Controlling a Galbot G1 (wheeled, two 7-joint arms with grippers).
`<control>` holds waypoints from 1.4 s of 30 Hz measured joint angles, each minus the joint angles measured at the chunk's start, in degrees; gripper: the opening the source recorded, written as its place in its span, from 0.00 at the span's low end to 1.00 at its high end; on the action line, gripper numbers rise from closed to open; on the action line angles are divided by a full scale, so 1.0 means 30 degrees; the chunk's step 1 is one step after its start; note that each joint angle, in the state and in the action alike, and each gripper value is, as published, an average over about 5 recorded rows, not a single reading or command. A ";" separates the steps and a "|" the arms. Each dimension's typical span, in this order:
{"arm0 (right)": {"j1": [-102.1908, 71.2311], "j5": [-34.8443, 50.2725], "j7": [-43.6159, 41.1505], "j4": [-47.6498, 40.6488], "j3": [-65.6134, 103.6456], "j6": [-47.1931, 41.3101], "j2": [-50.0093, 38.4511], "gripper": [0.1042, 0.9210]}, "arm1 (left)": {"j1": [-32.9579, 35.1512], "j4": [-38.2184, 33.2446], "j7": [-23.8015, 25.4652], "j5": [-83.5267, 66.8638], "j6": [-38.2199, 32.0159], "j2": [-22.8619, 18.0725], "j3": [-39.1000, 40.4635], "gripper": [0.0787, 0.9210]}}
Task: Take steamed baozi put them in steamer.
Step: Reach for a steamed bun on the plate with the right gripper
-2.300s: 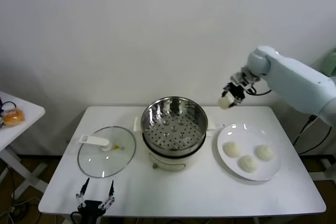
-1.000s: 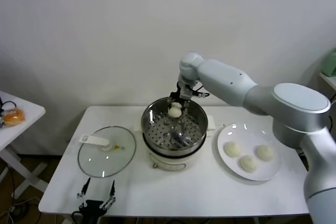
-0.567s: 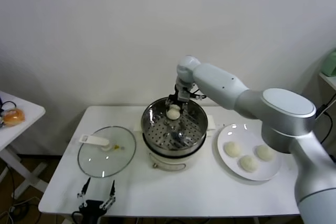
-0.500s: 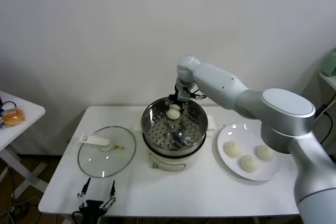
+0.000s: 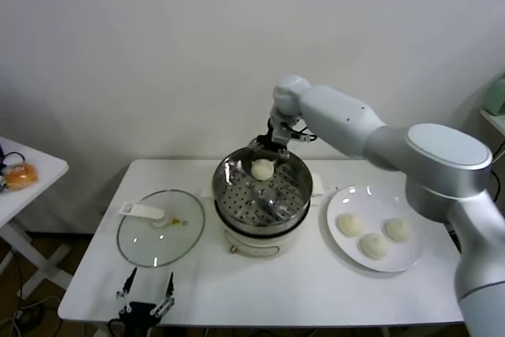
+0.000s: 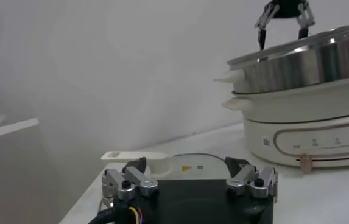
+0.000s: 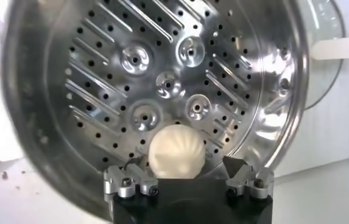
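My right gripper picks up the baozi lying nearest the steamer on the white plate (image 5: 355,199) by its rounded sides next, to fill the steamer (image 5: 268,204).
One steamed baozi (image 5: 262,169) (image 7: 176,153) lies on the perforated bottom of the steamer (image 5: 268,204) (image 7: 162,79) (image 6: 308,61), at its far side. My right gripper (image 5: 272,145) (image 7: 183,163) hangs just above that bun, open, its fingers apart and clear of the dough. Three more baozi (image 5: 348,224) (image 5: 372,245) (image 5: 397,230) rest on the white plate (image 5: 355,199) to the right of the steamer. My left gripper (image 5: 142,293) (image 6: 189,173) is parked open at the table's front left edge, holding nothing.
A glass lid with a white handle (image 5: 160,230) (image 6: 180,161) lies flat left of the steamer. An orange-brown bun (image 5: 20,175) sits on a small side table at the far left. A white wall stands close behind the table.
The right gripper opened and let go of the baozi, which now rests in the steamer. The gripper has lifted slightly above it. The left arm has not moved.
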 measured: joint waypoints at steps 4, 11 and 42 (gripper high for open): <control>0.1684 0.3352 -0.0342 0.1754 -0.2102 -0.0141 -0.1815 0.88 | 0.0079 -0.0036 0.0002 0.0065 0.0011 0.0000 0.0019 0.88; 0.3648 0.6961 -0.0028 0.5052 -0.5298 -0.3518 -0.5367 0.88 | 0.0168 -0.0062 0.0016 0.0144 0.0025 0.0000 0.0098 0.88; 0.0624 1.0130 0.1779 0.9620 -0.6662 -2.1129 -1.0403 0.88 | 0.0366 0.0200 0.0085 0.0436 -0.0010 0.0000 -0.0106 0.88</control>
